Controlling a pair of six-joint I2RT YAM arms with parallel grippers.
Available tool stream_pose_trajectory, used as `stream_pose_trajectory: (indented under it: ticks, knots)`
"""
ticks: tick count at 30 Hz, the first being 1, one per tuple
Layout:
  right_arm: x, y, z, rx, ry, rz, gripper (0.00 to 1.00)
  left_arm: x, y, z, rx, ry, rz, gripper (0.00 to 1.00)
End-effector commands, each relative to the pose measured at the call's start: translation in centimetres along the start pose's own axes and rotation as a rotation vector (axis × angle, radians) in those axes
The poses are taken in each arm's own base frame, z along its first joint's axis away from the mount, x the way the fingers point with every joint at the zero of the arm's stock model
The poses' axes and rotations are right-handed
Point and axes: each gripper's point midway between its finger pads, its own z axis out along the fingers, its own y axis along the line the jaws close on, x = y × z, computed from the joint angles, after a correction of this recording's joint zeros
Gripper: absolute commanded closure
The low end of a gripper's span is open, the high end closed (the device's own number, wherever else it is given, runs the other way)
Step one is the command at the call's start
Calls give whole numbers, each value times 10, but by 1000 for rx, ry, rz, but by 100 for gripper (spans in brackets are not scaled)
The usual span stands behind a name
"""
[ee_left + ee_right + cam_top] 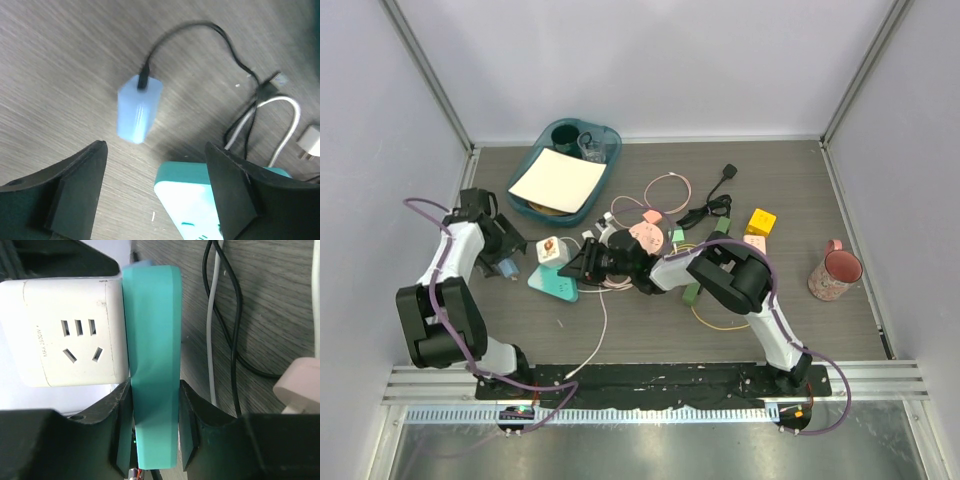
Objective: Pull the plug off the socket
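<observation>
The white cube plug (550, 249) needs to come off the socket, so my left gripper should next grab the plug by its opposite sides, on either side of its side with the outlets.
The teal socket strip (557, 285) lies left of centre, and a white cube plug (550, 249) with its own outlets sits on its face. My right gripper (583, 264) is shut on the strip's teal body (152, 340), one finger on each long side (124, 425). The white plug (70, 332) stands against the strip's face just beyond the fingers. My left gripper (506, 258) is open and empty over the table (155, 185). The strip's corner (192, 197) lies between its fingers, and a light blue charger (138, 112) with a black cable lies just beyond.
A teal tray (605, 170) holding a paper sheet stands at the back. Pink adapters (647, 232), loose black, white and pink cables (705, 212), a yellow block (760, 221) and green blocks lie mid-table. A pink mug (835, 271) stands at the right.
</observation>
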Motion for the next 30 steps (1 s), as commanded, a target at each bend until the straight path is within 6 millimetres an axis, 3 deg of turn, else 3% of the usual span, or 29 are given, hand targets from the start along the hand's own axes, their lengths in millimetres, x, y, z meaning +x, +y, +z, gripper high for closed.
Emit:
stream_pose_trajectory:
  ticks: [1, 5, 8, 15, 20, 30]
  knots:
    - [-5, 15, -13, -30, -15, -34, 99, -31, -11, -38, 45, -112, -29, 12]
    - [-5, 10, -10, 17, 2, -42, 99, -31, -8, -63, 54, -142, -48, 9]
    - [-6, 11, -11, 15, -2, -36, 99, -21, -12, -71, 90, -127, -7, 8]
    - [-6, 14, -12, 9, -5, -42, 99, 4, -49, -102, 321, -172, 160, 10]
    - [-1, 16, -8, 3, 7, -39, 99, 33, -83, -106, 466, -111, 272, 9]
    - [5, 15, -5, 11, 22, -40, 99, 46, -91, -85, 454, -71, 344, 9]
